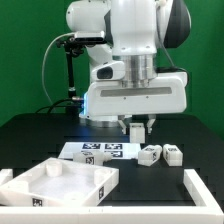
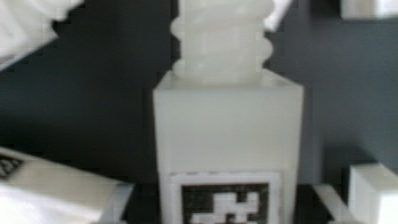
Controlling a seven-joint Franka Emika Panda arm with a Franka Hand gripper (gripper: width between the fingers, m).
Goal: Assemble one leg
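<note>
The held leg's base (image 1: 137,139) hangs above the tabletop and the leg would drop if I opened now, so my gripper stays closed on the leg.
My gripper (image 1: 137,127) is shut on one leg (image 1: 137,133) and holds it up in the air by the right end of the marker board (image 1: 100,150). In the wrist view the leg (image 2: 222,120) fills the middle: a white block with a threaded peg pointing away from the gripper (image 2: 226,197) and a black-and-white tag near the pads. The fingers (image 2: 370,190) stand on both sides of the block. Two more legs (image 1: 150,154) (image 1: 172,154) lie on the table at the exterior view's right of the marker board. The white square panel (image 1: 60,185) lies at the front left.
A white L-shaped rail (image 1: 205,190) borders the table at the front right, and a short white piece (image 1: 5,178) sits at the left edge. The table is black. White shapes show at the far corners of the wrist view.
</note>
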